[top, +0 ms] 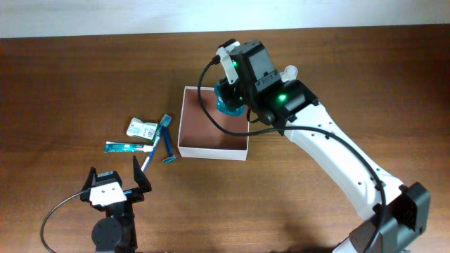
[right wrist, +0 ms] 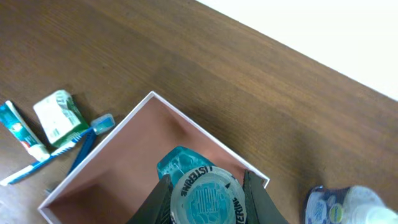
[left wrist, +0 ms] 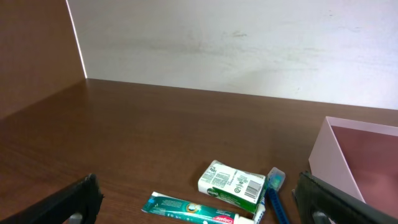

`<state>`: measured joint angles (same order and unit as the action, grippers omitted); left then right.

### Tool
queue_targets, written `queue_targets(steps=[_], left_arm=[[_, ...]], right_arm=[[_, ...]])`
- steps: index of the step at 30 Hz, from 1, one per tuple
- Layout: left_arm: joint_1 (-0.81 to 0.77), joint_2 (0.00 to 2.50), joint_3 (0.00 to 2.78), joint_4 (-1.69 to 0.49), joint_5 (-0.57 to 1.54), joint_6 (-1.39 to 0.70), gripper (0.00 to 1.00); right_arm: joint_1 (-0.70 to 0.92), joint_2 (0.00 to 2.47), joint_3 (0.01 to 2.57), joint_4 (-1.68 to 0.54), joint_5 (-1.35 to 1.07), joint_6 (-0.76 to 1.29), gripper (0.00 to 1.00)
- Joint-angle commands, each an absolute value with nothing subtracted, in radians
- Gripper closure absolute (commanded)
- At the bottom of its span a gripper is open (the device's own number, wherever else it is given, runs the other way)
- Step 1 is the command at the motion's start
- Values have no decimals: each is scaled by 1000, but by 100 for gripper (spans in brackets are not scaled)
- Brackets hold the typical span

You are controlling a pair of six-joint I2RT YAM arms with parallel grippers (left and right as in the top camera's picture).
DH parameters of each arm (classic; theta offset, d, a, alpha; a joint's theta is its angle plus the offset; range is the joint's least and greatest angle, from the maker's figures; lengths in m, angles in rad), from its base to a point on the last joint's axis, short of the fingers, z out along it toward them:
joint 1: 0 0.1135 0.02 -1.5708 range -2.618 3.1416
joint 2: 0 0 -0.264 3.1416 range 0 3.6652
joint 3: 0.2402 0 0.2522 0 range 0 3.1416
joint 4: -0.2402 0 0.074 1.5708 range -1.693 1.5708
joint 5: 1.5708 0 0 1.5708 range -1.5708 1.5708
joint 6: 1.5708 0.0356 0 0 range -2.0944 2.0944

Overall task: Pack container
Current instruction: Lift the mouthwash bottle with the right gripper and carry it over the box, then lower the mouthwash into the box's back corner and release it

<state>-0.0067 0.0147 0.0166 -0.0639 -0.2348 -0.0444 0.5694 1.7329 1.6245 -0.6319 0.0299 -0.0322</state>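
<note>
The bottle hangs high above the container's flat inside and would drop if I opened now, so my right gripper lowers it farther in before opening.
The container (top: 191, 143), a shallow square box with white walls and a pinkish-brown inside, sits mid-table; it also shows in the right wrist view (right wrist: 112, 174) and at the right edge of the left wrist view (left wrist: 348, 155). My right gripper (right wrist: 206, 196) is shut on the cap of a teal Listerine bottle (right wrist: 177, 163) and holds it over the box's far right corner (top: 228, 103). My left gripper (top: 112, 188) is open and empty, raised at the front left, facing the toiletries.
Left of the box lie a green-and-white soap packet (top: 140, 128), a toothpaste tube (top: 126, 147), a blue razor (top: 169, 140) and a blue-and-white toothbrush (top: 148, 160). A white-capped bottle (right wrist: 348, 202) stands beyond the box's right corner.
</note>
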Motion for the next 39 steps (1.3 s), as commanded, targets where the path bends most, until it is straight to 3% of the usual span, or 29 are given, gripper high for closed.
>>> queue_targets(steps=[1,36,37,39], left_arm=[[-2,6,9,-62,-224,-28,1],[-2,6,9,-62,-224,-28,1],[-2,6,9,-62,-224,-28,1],[-2,6,9,-62,-224,-28,1]], right_arm=[[570,1759,1671,-606,46,-101,92],[568,1926,1670,-561,141,-115,91],[568,1926,1670,-564,143,-115,83],[568,1926,1670,-568,144,-115,50]])
